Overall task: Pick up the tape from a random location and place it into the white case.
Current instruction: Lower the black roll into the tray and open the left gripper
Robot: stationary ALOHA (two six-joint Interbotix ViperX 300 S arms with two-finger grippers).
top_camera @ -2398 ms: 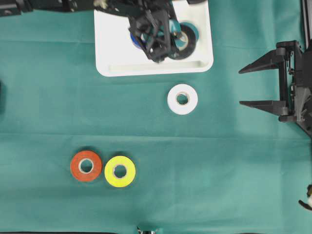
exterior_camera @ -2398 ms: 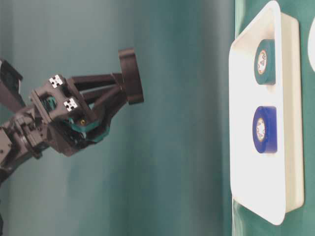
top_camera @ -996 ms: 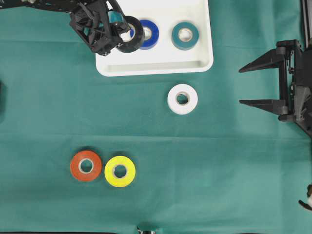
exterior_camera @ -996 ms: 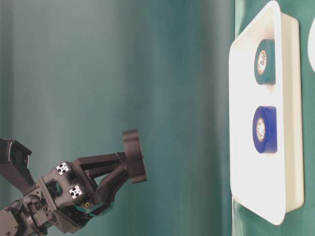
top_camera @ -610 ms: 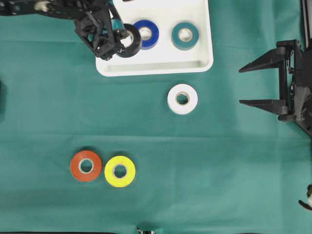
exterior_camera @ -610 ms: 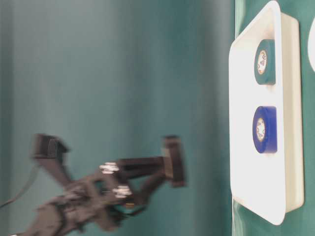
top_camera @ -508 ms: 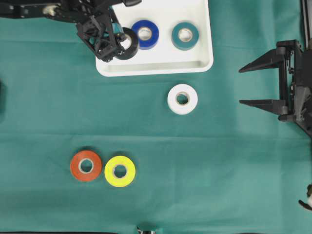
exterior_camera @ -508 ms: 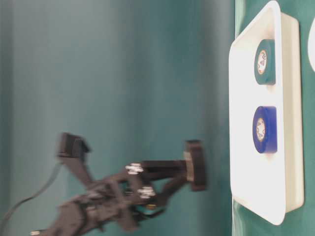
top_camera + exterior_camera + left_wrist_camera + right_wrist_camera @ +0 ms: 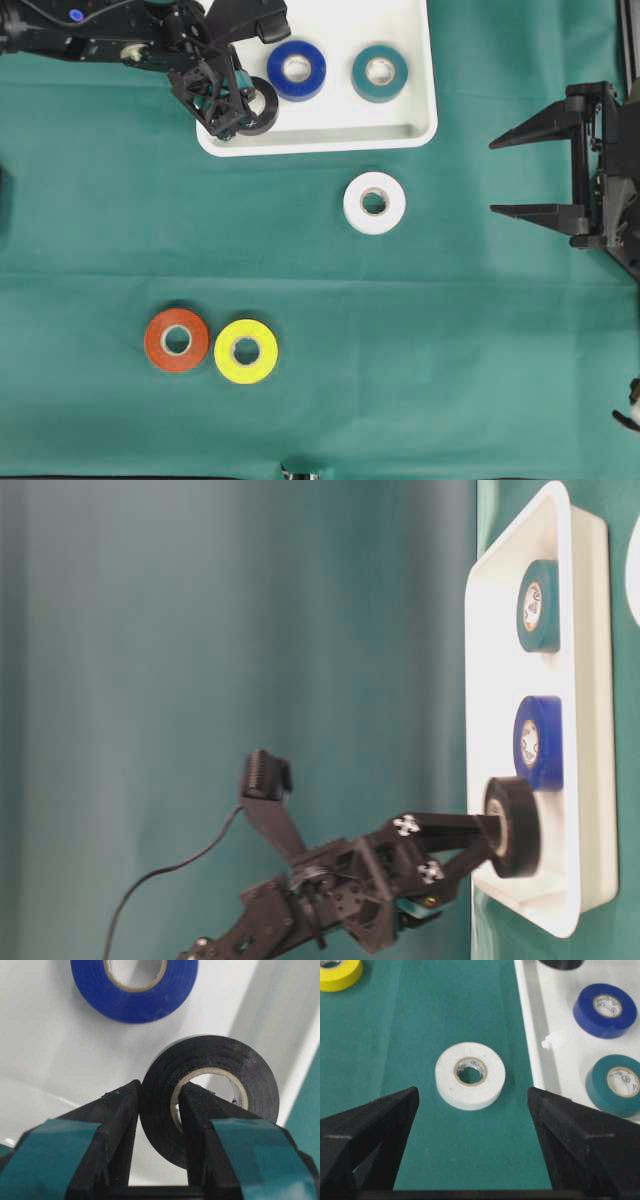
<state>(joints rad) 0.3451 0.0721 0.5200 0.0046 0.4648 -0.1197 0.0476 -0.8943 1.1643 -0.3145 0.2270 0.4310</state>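
Note:
The black roll is above the white bottom of the case and inside the case's rim. It would lie in the case (image 9: 330, 125), so I will open my left gripper.
My left gripper (image 9: 243, 102) is shut on a black tape roll (image 9: 262, 103), one finger through its core and one outside, seen close up as the black tape roll (image 9: 210, 1095). It holds the roll low over the near left corner of the white case (image 9: 330, 125). In the table-level view the black roll (image 9: 513, 826) is held just above the case's floor (image 9: 495, 680). A blue roll (image 9: 296, 69) and a teal roll (image 9: 379, 72) lie in the case. My right gripper (image 9: 498, 178) stands open at the right, empty, facing a white roll (image 9: 470, 1075).
On the green cloth lie the white roll (image 9: 374, 202) just below the case, and an orange roll (image 9: 177, 340) touching a yellow roll (image 9: 246, 351) at lower left. The left arm (image 9: 90, 35) stretches along the top edge.
The left gripper has carried the black roll down and left, from high above the case to its near left corner. The right arm has not moved.

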